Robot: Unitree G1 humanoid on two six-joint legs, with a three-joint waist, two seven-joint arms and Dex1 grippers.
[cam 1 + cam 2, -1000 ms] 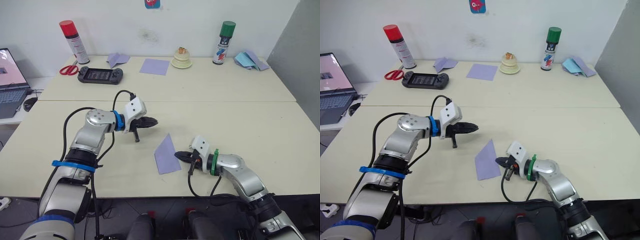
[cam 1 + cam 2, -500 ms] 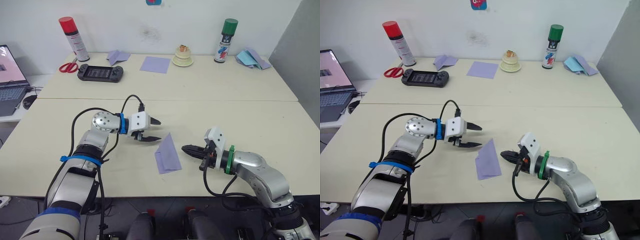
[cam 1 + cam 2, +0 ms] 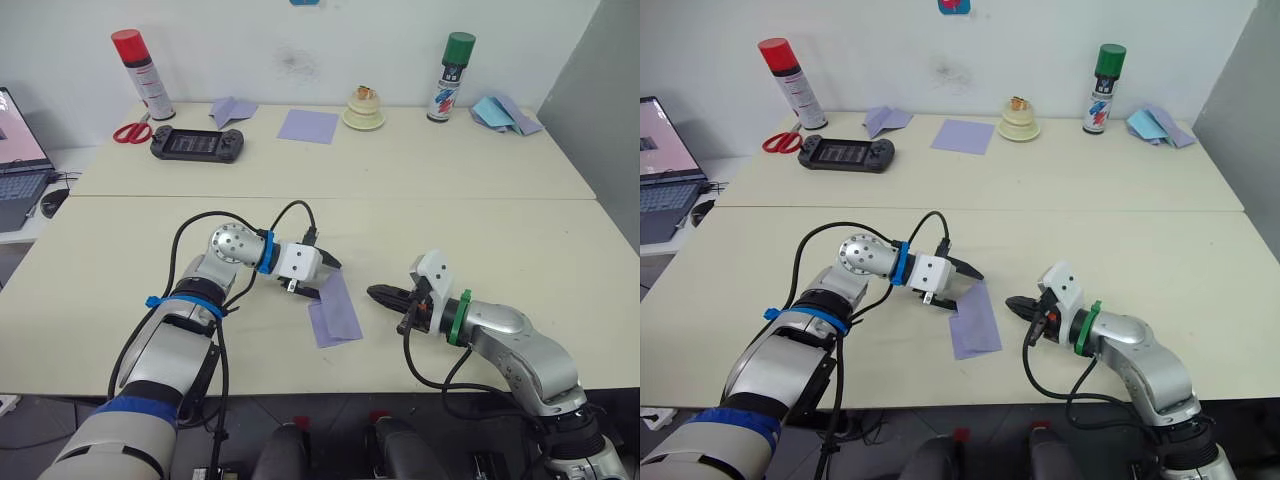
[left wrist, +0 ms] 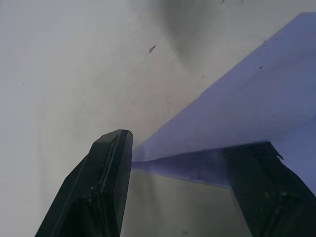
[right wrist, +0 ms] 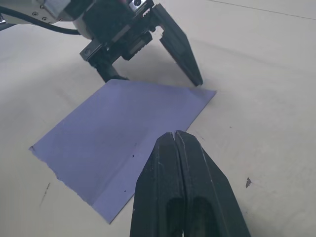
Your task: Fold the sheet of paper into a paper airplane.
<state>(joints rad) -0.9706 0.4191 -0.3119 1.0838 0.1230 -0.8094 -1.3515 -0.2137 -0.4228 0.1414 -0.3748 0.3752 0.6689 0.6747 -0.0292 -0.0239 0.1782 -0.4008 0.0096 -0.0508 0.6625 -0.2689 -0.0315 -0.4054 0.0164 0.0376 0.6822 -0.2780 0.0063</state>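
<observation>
The sheet is to be folded into a paper airplane, so the robot's left gripper will next take hold of the lavender paper's narrow pointed end [image 3: 331,280] [image 4: 180,160].
The sheet of paper [image 3: 335,310] lies folded on the near table, a lavender strip with its narrow end pointing away from me. My left gripper [image 3: 320,279] stands open at the strip's far left edge. In the left wrist view its two black fingers [image 4: 101,187] straddle the edge of the paper [image 4: 237,108], which lifts slightly there. My right gripper [image 3: 380,294] is shut and hovers just right of the sheet, apart from it. In the right wrist view its fingertips [image 5: 174,137] point at the paper [image 5: 113,133], with the left gripper [image 5: 154,79] beyond.
On the far table stand a red spray can [image 3: 132,60], scissors [image 3: 128,132], a black game console [image 3: 197,146], a smooth lavender square [image 3: 308,126], a cream ornament [image 3: 363,110], a green spray can [image 3: 446,62] and light-blue paper pieces [image 3: 500,113]. A laptop [image 3: 20,170] sits at far left.
My left gripper has opened and moved right and down to the sheet's left edge. The right gripper has drawn back a little from the sheet's right side and stayed shut.
</observation>
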